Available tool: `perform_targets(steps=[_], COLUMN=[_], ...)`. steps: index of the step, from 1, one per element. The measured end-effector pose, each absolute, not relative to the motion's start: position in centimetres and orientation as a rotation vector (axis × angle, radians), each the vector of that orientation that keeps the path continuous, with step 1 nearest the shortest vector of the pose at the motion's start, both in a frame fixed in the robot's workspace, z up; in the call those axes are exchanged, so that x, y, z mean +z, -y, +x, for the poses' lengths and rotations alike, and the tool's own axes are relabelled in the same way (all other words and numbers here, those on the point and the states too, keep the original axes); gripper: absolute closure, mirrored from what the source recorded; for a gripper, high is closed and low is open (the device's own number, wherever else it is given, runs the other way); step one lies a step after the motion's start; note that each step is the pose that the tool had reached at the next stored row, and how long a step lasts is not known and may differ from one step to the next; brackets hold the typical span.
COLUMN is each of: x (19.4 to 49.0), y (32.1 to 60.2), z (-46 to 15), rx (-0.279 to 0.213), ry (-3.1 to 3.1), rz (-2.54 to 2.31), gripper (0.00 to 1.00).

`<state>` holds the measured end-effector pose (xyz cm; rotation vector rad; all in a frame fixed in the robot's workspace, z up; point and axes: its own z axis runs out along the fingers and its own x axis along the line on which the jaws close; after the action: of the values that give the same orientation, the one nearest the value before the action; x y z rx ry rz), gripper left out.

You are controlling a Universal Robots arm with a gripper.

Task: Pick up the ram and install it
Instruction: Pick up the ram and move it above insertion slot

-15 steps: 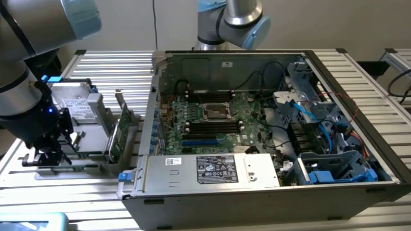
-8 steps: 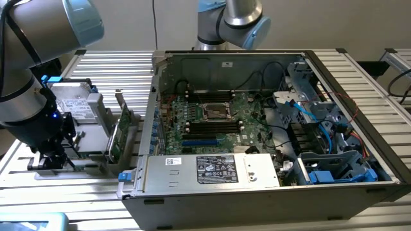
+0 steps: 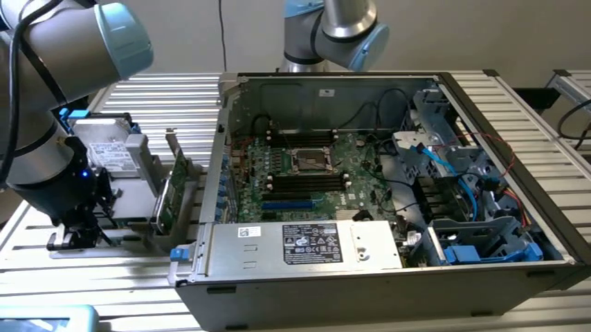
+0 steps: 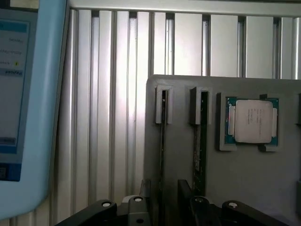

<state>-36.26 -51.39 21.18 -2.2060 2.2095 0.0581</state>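
The ram's end is wrapped by the block of the grey holder, so my gripper next needs to pinch the ram by the upper edge of its open part [image 4: 162, 193].
In the wrist view, a ram [image 4: 162, 136] stick stands on edge in a narrow slot of the grey holder [image 4: 244, 179]. A second thin green stick [image 4: 202, 141] stands in the slot beside it. My gripper [image 4: 164, 195] is open, with one dark finger on each side of the first stick's near end and not touching it. In the exterior view the gripper [image 3: 76, 234] hangs low over the holder [image 3: 129, 238], at the exterior view's left of the open computer case [image 3: 388, 277]. The motherboard's black slots [image 3: 305, 181] lie inside the case.
A square silver processor chip [image 4: 254, 120] lies in a recess of the holder. A tall green expansion card [image 3: 171, 188] and a drive [image 3: 106, 149] stand upright on the holder. A light-blue screen housing [image 4: 28, 108] is close by. A second arm [image 3: 333, 28] stands behind the case.
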Motion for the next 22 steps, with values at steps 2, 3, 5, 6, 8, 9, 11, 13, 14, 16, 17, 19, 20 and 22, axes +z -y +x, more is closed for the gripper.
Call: perform_targets(steps=[2, 3, 5, 6, 8, 9, 11, 13, 14, 16, 17, 19, 20, 22], x=[20.9, 20.8, 20.6, 20.5, 20.3, 20.2, 20.1, 20.0, 19.9, 19.8, 19.8, 19.8, 19.8, 20.6], y=[51.4, 51.4, 51.4, 51.4, 51.4, 51.4, 51.4, 51.4, 51.4, 51.4, 51.4, 51.4, 51.4, 51.4], z=[-36.3, -36.3, -36.3, -36.3, -36.4, -36.4, -36.4, -36.4, -36.4, -36.5, -36.5, -36.5, -36.5, -36.6], rx=[0.059, 0.059, 0.06, 0.06, 0.06, 0.06, 0.061, 0.061, 0.061, 0.061, 0.061, 0.061, 0.061, 0.061], ry=[-2.208, -2.208, -2.208, -2.208, -2.208, -2.207, -2.208, -2.207, -2.207, -2.207, -2.207, -2.207, -2.207, -2.207], rz=[-2.206, -2.206, -2.207, -2.206, -2.206, -2.206, -2.206, -2.206, -2.206, -2.206, -2.205, -2.206, -2.206, -2.206], gripper=[0.64, 0.64, 0.64, 0.64, 0.64, 0.64, 0.64, 0.64, 0.64, 0.65, 0.72, 0.78, 0.84, 0.87])
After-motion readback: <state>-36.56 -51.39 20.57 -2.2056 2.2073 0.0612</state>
